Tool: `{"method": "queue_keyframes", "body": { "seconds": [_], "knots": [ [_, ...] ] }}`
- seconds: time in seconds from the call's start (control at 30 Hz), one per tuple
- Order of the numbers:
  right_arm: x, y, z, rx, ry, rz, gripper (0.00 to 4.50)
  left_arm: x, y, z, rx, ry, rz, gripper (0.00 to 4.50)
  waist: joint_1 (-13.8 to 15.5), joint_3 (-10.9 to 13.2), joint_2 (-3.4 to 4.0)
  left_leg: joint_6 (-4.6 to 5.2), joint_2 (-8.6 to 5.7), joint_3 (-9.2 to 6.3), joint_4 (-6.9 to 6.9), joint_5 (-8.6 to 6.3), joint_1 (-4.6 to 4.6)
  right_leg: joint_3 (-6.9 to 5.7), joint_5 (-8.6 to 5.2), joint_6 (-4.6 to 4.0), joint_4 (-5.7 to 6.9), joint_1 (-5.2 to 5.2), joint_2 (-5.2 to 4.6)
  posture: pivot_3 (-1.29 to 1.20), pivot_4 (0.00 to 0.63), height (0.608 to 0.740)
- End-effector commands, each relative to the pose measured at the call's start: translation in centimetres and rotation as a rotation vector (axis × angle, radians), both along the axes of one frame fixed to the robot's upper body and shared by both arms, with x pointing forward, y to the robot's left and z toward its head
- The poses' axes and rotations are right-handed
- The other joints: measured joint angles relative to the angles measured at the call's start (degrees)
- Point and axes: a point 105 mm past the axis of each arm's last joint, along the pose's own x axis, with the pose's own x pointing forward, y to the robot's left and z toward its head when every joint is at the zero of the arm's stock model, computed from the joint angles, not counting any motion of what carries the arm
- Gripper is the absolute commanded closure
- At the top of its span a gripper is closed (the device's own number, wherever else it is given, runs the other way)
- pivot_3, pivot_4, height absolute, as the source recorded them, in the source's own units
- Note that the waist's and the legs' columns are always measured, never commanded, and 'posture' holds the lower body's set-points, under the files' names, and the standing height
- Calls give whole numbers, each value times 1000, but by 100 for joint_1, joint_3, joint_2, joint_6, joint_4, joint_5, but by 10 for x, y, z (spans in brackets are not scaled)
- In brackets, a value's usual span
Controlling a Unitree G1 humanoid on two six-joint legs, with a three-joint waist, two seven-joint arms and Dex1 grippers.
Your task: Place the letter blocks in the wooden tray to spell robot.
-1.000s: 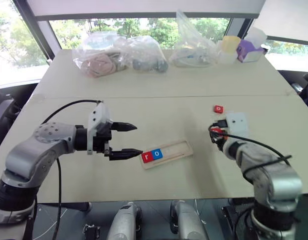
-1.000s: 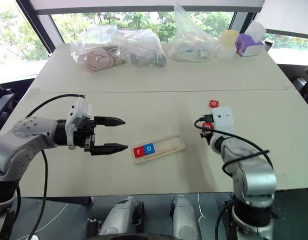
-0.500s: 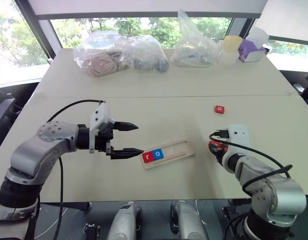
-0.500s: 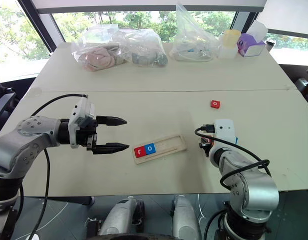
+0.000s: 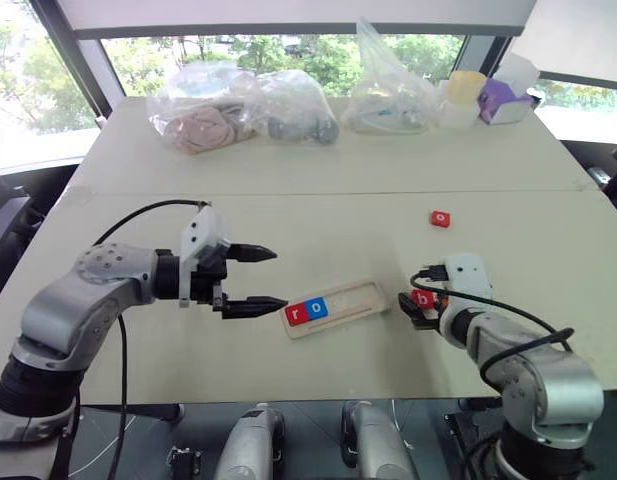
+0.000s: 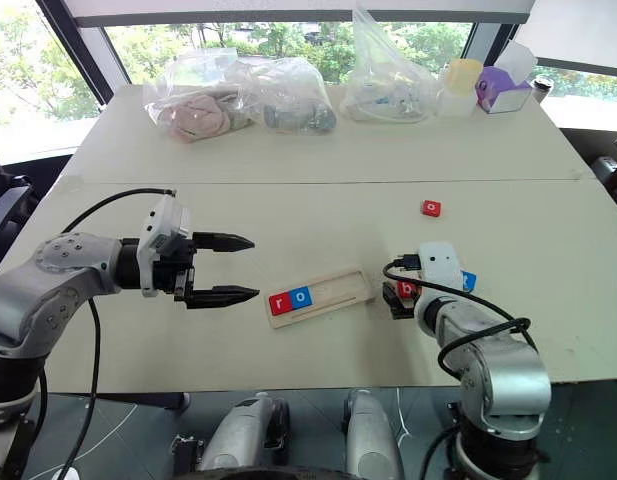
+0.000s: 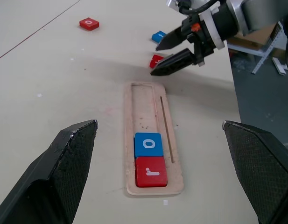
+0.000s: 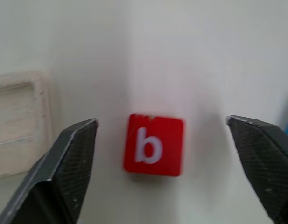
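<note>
Next, the right gripper grabs the red b block by its edges on either side of the letter (image 8: 180,147), to spell robot in the wooden tray (image 8: 17,123).
The wooden tray (image 5: 360,297) lies mid-table with a red r block (image 5: 296,314) and a blue o block (image 5: 314,308) at its left end. A red b block (image 8: 154,145) lies flat on the table just off the tray's right end, between the spread fingers of my right gripper (image 5: 413,306), which is open and not touching it. A red o block (image 5: 440,218) sits farther back on the right. A blue block (image 6: 469,281) peeks out beside my right wrist, its letter hidden. My left gripper (image 5: 264,279) hovers open and empty, left of the tray.
Clear plastic bags (image 5: 238,108) of items, a yellow cup (image 5: 460,96) and a purple box (image 5: 503,100) line the table's far side. The table's front edge runs close below the tray and both arms.
My right gripper has opened and let go of the red b block, which now lies on the table by the tray's right end. The left arm has stayed still.
</note>
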Motion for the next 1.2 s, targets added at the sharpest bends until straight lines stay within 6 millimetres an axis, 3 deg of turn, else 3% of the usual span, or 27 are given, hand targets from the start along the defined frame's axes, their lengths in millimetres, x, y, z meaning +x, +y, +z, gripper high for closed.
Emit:
{"method": "queue_keyframes", "body": {
  "seconds": [0.03, 0.2, 0.4, 0.53, 0.83, 1.17, 1.2],
  "knots": [
    [1, 15, 47, -133, -141, 341, 30, -1, -2, 8, -2, -53, -19, 0, 3, 5, 5, 0, -1, -2, 0, 0, 1, -1, 0, 0, -2, 2, 0, 0, 150, 740],
    [-13, 16, 74, -190, -121, 809, 30, 5, -3, 8, 3, -74, -29, 0, 12, 12, -7, 2, 3, -13, -4, -3, 2, -9, -23, 34, -8, 9, 6, 0, 150, 740],
    [-13, -6, 56, -284, 32, 1066, 30, 8, -5, 9, -2, -91, -30, 0, 12, 15, -14, 9, -3, -1, 6, -6, 1, -6, -19, 29, -9, 13, -3, 0, 150, 740],
    [4, -17, 37, -372, 47, 1117, 30, 7, -6, 9, -1, -101, -24, 0, 3, 16, -14, 9, -2, -1, 7, -6, 2, -5, -12, 18, -5, 10, -3, 0, 150, 740],
    [21, -29, 8, -320, 71, 1125, 30, 5, -4, 5, 9, -102, -3, 0, 39, 16, -14, 10, -2, 2, 12, -5, 2, -4, -6, 13, -1, 13, -2, 0, 150, 740],
    [28, -32, -9, -277, 69, 1101, 30, 7, -3, 8, 14, -107, 0, 0, 50, 16, -13, 10, -2, 2, 15, -4, 7, -4, -5, 13, 2, 18, -2, 0, 150, 740],
    [28, -32, -9, -276, 67, 1102, 264, 7, -3, 8, 16, -107, -2, 0, 50, 15, -13, 10, -2, 2, 15, -4, 9, -4, -5, 13, 3, 20, -1, 0, 150, 740]
  ]
}}
